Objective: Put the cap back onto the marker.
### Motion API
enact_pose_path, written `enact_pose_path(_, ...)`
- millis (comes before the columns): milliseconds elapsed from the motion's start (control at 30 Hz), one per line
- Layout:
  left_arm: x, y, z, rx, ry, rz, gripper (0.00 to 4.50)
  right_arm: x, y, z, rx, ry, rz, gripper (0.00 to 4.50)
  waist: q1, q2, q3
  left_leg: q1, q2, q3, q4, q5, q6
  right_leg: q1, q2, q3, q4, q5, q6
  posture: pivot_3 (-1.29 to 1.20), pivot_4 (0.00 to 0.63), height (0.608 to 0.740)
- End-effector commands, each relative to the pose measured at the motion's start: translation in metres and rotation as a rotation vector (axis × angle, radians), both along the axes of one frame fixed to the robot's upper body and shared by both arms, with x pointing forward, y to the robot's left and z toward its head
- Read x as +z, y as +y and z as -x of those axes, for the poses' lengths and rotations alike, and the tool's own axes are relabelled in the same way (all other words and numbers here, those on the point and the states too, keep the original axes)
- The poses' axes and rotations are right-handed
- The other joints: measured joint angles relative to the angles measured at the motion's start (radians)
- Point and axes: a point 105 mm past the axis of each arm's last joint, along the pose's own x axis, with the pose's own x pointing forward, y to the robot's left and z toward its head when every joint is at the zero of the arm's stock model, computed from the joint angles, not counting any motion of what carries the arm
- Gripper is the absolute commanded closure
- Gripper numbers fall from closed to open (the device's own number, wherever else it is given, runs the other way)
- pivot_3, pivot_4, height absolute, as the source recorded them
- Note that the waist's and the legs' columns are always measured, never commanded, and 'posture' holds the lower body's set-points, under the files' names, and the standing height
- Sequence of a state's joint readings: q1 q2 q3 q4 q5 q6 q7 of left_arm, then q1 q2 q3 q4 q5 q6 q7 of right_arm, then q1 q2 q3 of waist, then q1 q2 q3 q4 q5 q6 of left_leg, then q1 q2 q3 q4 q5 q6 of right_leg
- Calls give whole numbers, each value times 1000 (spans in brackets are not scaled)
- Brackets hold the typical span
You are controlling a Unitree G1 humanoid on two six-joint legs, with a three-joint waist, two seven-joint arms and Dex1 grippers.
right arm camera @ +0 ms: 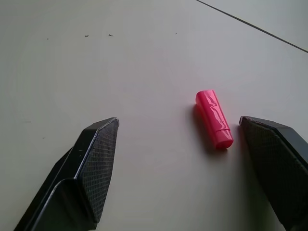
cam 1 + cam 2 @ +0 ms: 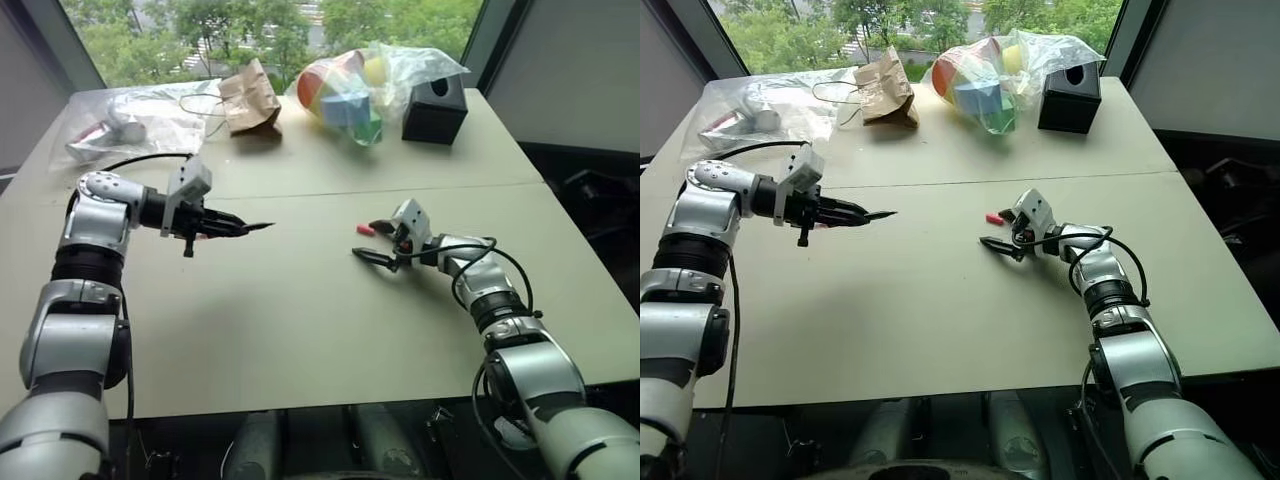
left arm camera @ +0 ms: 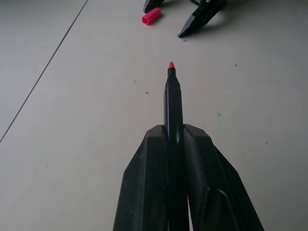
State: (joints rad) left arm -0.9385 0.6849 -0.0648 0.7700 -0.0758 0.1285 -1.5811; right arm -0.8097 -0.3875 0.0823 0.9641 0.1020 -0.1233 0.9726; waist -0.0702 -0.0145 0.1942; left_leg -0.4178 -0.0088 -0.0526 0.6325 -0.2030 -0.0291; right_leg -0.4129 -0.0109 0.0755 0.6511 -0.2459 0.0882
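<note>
Next, the right gripper grabs the cap by its closed end (image 2: 370, 232), which leaves the cap's opening free to slide onto the marker (image 2: 258, 226).
My left gripper (image 2: 228, 226) is shut on the marker (image 3: 173, 103), a thin black stick. It is held above the table, and its bare red tip points across at my right gripper. The cap (image 1: 214, 119), a small pink-red cylinder, lies on its side on the grey table (image 2: 300, 330), right of the middle. My right gripper (image 1: 179, 122) is low over the table and open. The cap lies between its fingers, close to one fingertip (image 1: 269, 144) and apart from it. The cap (image 2: 364, 230) also shows in the left eye view, just ahead of the right gripper (image 2: 368, 240).
At the far edge sit a crumpled brown paper bag (image 2: 248, 97), a clear bag of coloured blocks (image 2: 350, 90), a black box (image 2: 435, 108) and a clear plastic bag (image 2: 130, 115) at the far left. A seam crosses the table (image 2: 400, 188).
</note>
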Motion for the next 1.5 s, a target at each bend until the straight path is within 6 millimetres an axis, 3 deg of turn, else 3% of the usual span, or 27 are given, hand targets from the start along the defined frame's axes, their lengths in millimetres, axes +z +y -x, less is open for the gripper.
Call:
enact_pose_path(33, 13, -1, 0, 3, -57, 21, 4187, 6, -7, -8, -54, -11, -18, 344, 2, 0, 0, 0, 0, 0, 0, 0, 0, 0, 0, 0, 0, 0, 0, 0, 150, 740)
enact_pose_path(133, 10, 0, -1, 12, -67, 14, 4187, 5, -8, -9, -60, -6, -18, 344, 1, 0, 0, 1, 0, 0, 0, 0, 0, 1, 0, 0, 0, 0, 0, 0, 150, 740)
enact_pose_path(233, 7, 2, -1, 25, -72, 0, 4217, 3, -8, -9, -65, -1, -20, 1210, 1, 0, 0, 1, 0, 0, 0, 0, 0, 1, 0, 0, 0, 0, 0, 0, 150, 740)
enact_pose_path(433, 9, 3, -2, 40, -82, 16, 4217, -2, -10, -7, -66, 10, -17, 4417, 0, 0, 0, 2, 0, 0, 0, 0, 0, 1, 0, 0, 0, 0, 0, 0, 150, 740)
enact_pose_path(667, 14, 0, -7, 55, -117, 40, 4217, 2, -11, -6, -42, -13, 8, 4470, 0, 0, 0, 2, 0, 0, 0, 0, 0, 2, 0, 0, 0, 0, 0, 0, 150, 740)
enact_pose_path(867, 33, -13, -17, 14, -189, 38, 4217, 50, -11, -4, 104, -119, 95, 4470, 2, 0, 0, 1, -1, 0, 0, 0, 0, 1, -1, 0, 0, 0, 0, 0, 150, 740)
enact_pose_path(967, 43, -26, -20, -63, -212, 1, 4217, 80, -8, 9, 243, -162, 179, 4470, 2, 1, 0, 0, -1, 0, 0, 0, 0, 0, -1, 0, -1, 0, 0, 0, 150, 740)
enact_pose_path(1067, 50, -40, -20, -137, -216, -22, 4217, 95, -5, 23, 343, -163, 250, 4470, 2, 1, 0, 0, -1, 0, 0, 0, 0, 0, 0, 0, -1, 0, 1, 0, 150, 740)
enact_pose_path(1300, 55, -78, -19, -270, -207, 1, 4217, 100, 8, 36, 434, -158, 308, 4470, 2, 1, 0, -2, -1, 0, 0, 0, 0, -2, 0, 0, 0, 0, 0, 0, 150, 740)
enact_pose_path(1500, 43, -94, -17, -326, -190, -9, 4217, 99, 20, 36, 440, -168, 287, 4470, 2, 1, 0, -7, -1, 1, 0, 0, 0, -6, -1, 0, 0, 0, 1, 0, 150, 740)
